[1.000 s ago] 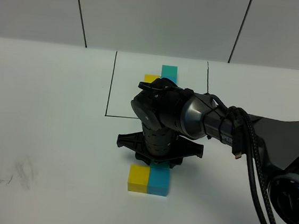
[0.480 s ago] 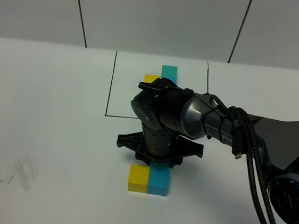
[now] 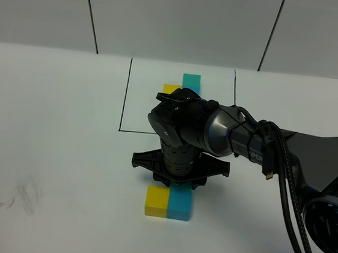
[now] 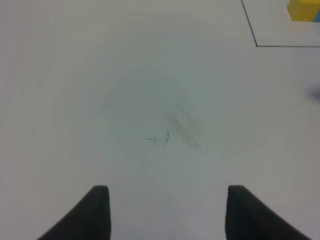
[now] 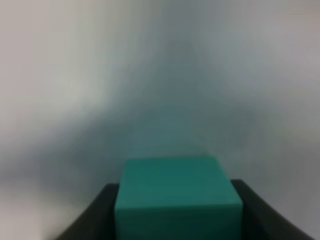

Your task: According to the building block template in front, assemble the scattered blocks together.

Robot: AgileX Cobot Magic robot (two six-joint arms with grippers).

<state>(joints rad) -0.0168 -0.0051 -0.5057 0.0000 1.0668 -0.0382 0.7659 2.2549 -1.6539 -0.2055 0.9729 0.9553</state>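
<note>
My right gripper should open now, because the teal-green cube sits low against the blue cube's back edge [image 3: 181, 190] and would rest on the tabletop.
The building block template lies inside the thin black-line rectangle [image 3: 125, 98] at the back: its yellow cube [image 3: 170, 88] and teal-green cube [image 3: 191, 80] show, and my right arm hides its blue cube. Of the scattered blocks, the yellow cube [image 3: 156, 201] and the blue cube [image 3: 180, 204] sit side by side, touching, at the front. My right gripper [image 3: 179, 177] points down just behind the blue cube. In the right wrist view it [image 5: 177, 205] is shut on the teal-green cube [image 5: 175, 195]. My left gripper [image 4: 167, 215] is open and empty over bare table.
Faint pencil smudges [image 3: 25, 196] mark the white table at the front left and also show in the left wrist view [image 4: 172, 132]. The template's yellow cube [image 4: 302, 9] and the rectangle's corner [image 4: 256, 44] show there too. A grey wall stands behind the table.
</note>
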